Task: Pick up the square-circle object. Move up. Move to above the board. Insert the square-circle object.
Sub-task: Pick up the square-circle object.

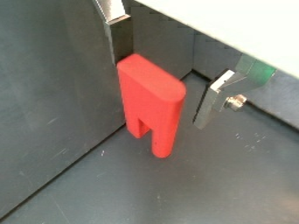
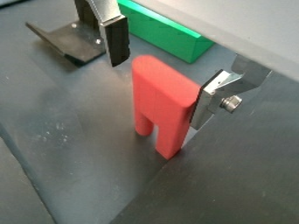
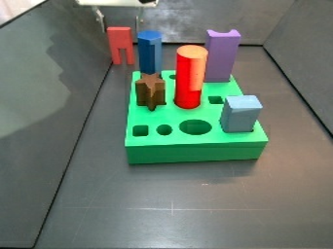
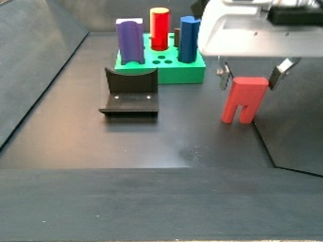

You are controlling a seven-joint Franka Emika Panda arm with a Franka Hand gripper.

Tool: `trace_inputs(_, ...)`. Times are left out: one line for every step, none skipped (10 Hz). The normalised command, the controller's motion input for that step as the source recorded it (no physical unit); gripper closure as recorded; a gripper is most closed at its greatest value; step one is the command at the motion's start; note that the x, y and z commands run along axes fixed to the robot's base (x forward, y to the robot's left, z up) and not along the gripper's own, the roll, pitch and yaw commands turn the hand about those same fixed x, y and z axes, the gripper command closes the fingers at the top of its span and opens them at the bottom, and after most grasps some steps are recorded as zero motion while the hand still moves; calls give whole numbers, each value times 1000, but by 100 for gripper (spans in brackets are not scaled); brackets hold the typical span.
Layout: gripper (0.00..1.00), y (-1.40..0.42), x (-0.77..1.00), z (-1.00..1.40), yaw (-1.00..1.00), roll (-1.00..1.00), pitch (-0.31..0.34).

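Note:
The square-circle object should go into the board (image 3: 196, 146), so the robot's gripper will next grab the object by its upper part, above its pegs.
The square-circle object (image 4: 244, 100) is a salmon-red block standing on the dark floor with its two prongs down. It also shows in both wrist views (image 1: 149, 103) (image 2: 163, 101) and in a side view (image 3: 120, 44). My gripper (image 4: 248, 83) is open and straddles the block's upper part, one finger on each side. In a wrist view (image 2: 158, 94) one finger (image 2: 219, 98) is close against the block and the dark pad (image 2: 117, 40) of the other stands apart from it. The green board (image 3: 196, 146) (image 4: 159, 70) (image 2: 163, 33) lies away from the block.
On the board stand a blue cylinder (image 3: 150, 51), a bright red cylinder (image 3: 190, 76), a purple notched block (image 3: 223, 51), a brown piece (image 3: 150, 90) and a grey-blue cube (image 3: 240, 112). The fixture (image 4: 130, 93) (image 2: 68, 39) stands in front of the board. Bin walls surround the floor.

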Motion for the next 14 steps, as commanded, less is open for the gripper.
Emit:
trace_inputs(0, 0, 0, -414, 0, -101, -70)
trace_inputs(0, 0, 0, -351, 0, -47, -63)
trace_inputs(0, 0, 0, -226, 51, -9, -46)
trace_inputs(0, 0, 0, -3, 0, -21, -6)
trace_inputs(0, 0, 0, 0, 0, 0, -6)
trace_inputs(0, 0, 0, 0, 0, 0, 0)
trace_inputs(100, 0, 0, 0, 0, 0, 0)
trace_inputs(100, 0, 0, 0, 0, 0, 0)
trace_inputs(100, 0, 0, 0, 0, 0, 0)
trace_inputs(100, 0, 0, 0, 0, 0, 0)
trace_inputs(100, 0, 0, 0, 0, 0, 0)
trace_inputs(100, 0, 0, 0, 0, 0, 0)
trace_inputs(100, 0, 0, 0, 0, 0, 0)
trace_inputs(100, 0, 0, 0, 0, 0, 0)
